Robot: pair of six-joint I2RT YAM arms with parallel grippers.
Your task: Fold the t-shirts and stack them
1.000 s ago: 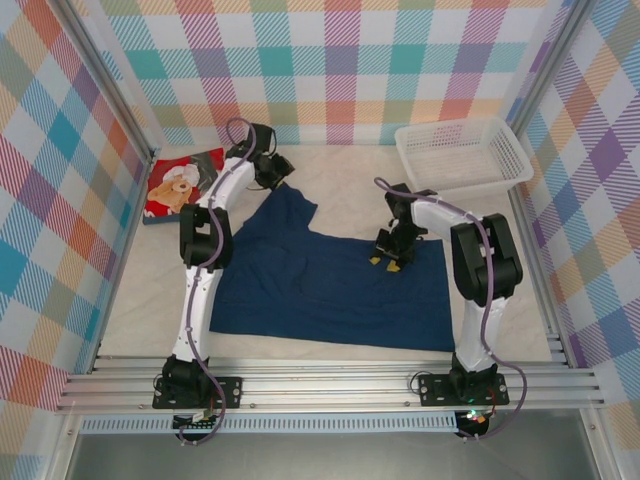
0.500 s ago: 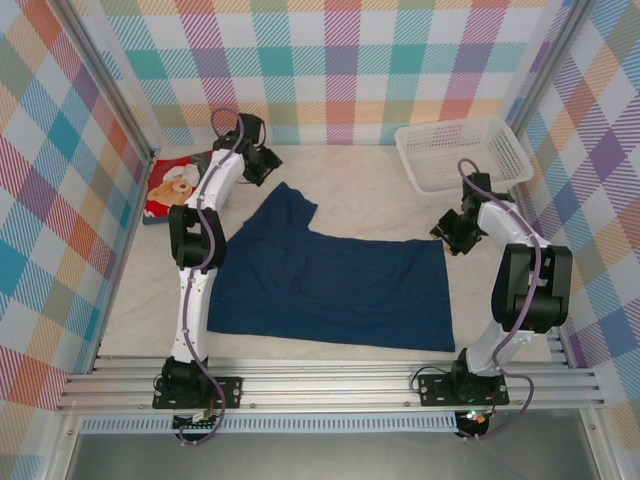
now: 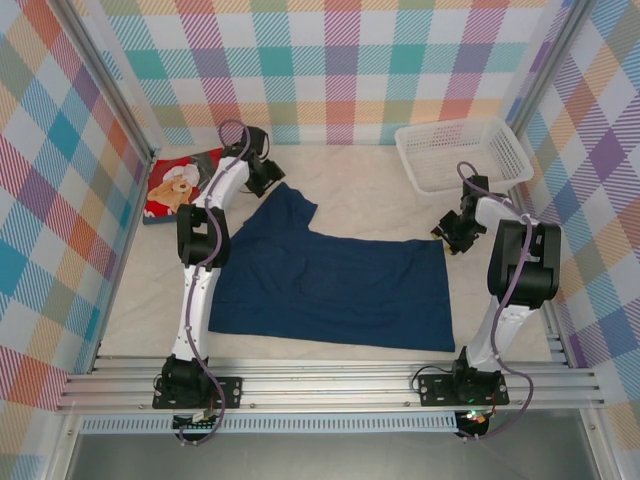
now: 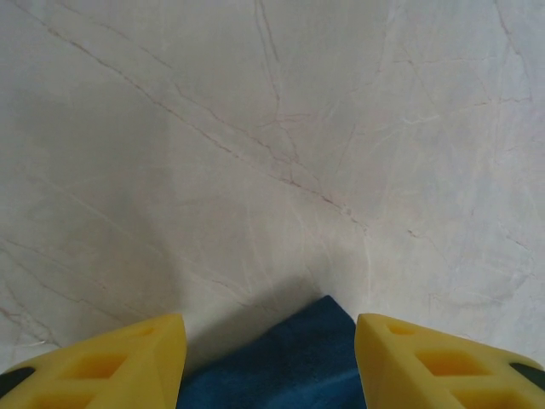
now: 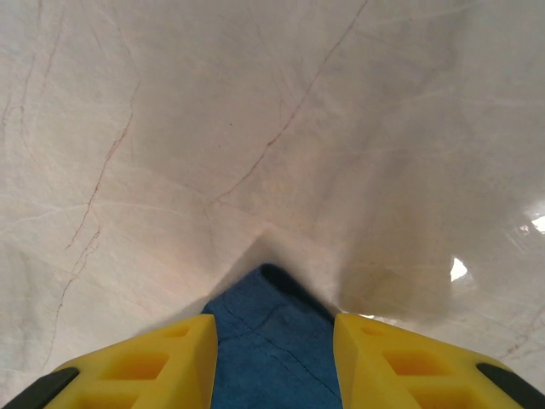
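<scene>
The left gripper grabs the navy t-shirt (image 3: pixel 330 285) by the far corner nearest the red t-shirt next. This folds that side over the body of the navy t-shirt.
A dark navy t-shirt (image 3: pixel 330 285) lies folded in half lengthwise on the table, plain side up. A red t-shirt (image 3: pixel 180 185) with a teddy-bear picture lies folded at the far left. My left gripper (image 3: pixel 262 178) hovers at the navy shirt's far left corner. Its yellow fingers (image 4: pixel 136 358) stand open, and the corner of the navy cloth (image 4: pixel 298 366) lies between them. My right gripper (image 3: pixel 450 235) is at the shirt's far right corner. It is also open, with that corner (image 5: pixel 272 341) lying flat between its fingers (image 5: pixel 392 362).
A white mesh basket (image 3: pixel 462 155) stands at the back right, close behind the right arm. Checked walls close in the table on three sides. Bare pale tabletop (image 3: pixel 370 195) stretches between the two grippers.
The right gripper has moved off the middle of the navy shirt and out to its far right corner. The left gripper drew back a little and returned to the far left corner.
</scene>
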